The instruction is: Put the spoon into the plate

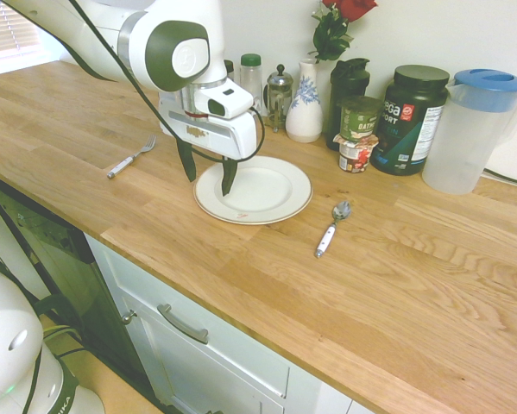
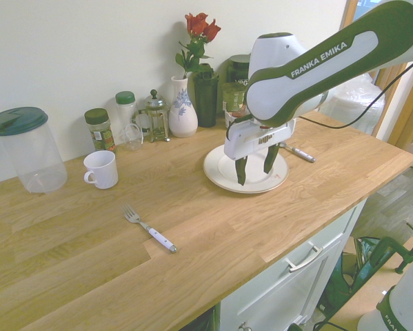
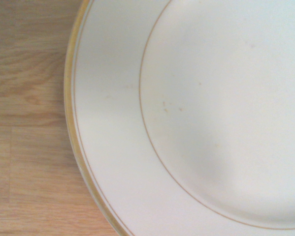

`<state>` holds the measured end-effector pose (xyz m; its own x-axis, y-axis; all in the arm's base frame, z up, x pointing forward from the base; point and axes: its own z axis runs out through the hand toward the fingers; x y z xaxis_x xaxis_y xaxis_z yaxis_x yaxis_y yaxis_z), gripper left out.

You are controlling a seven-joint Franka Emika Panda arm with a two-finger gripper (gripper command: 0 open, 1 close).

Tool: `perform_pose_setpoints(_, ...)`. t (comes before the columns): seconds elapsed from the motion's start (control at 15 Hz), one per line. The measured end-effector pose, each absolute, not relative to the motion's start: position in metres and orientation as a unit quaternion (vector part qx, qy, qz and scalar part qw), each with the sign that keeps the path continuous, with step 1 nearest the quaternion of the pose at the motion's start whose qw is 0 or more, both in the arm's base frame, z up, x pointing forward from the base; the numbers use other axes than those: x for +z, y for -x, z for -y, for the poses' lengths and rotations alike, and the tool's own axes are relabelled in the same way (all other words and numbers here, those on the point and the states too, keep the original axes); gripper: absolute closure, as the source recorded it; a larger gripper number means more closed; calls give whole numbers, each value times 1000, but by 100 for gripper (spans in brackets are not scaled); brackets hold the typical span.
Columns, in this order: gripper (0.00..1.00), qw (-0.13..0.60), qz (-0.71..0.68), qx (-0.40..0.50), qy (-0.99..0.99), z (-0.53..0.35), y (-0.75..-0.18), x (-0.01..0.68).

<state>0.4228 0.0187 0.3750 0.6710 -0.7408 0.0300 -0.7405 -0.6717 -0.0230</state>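
My gripper should next take the spoon by the straight sides of its white handle, because the spoon's metal bowl is round and slopes.
The round white plate lies on the wooden counter with nothing in it; it also shows in the second exterior view and fills the wrist view. The small spoon, metal bowl and white handle, rests on the counter just beyond the plate's right side, and its handle pokes out behind the arm. My gripper hangs open just above the plate's left rim, empty, with its dark fingers pointing down.
A white-handled fork lies on the counter left of the plate. Along the wall stand a vase with roses, jars, a dark tub, a clear pitcher and a white mug.
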Motion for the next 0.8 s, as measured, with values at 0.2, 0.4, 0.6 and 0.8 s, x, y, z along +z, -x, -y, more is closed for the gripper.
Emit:
perform_pose_setpoints(0.2,0,5,-390,-21,921,-17,-424,380)
perform_pose_setpoints(0.4,0,13,-325,-14,946,29,-431,411)
perform_pose_setpoints(0.6,0,9,-278,-19,960,110,-433,430)
perform_pose_setpoints(0.8,0,-7,-287,-9,958,171,-436,415)
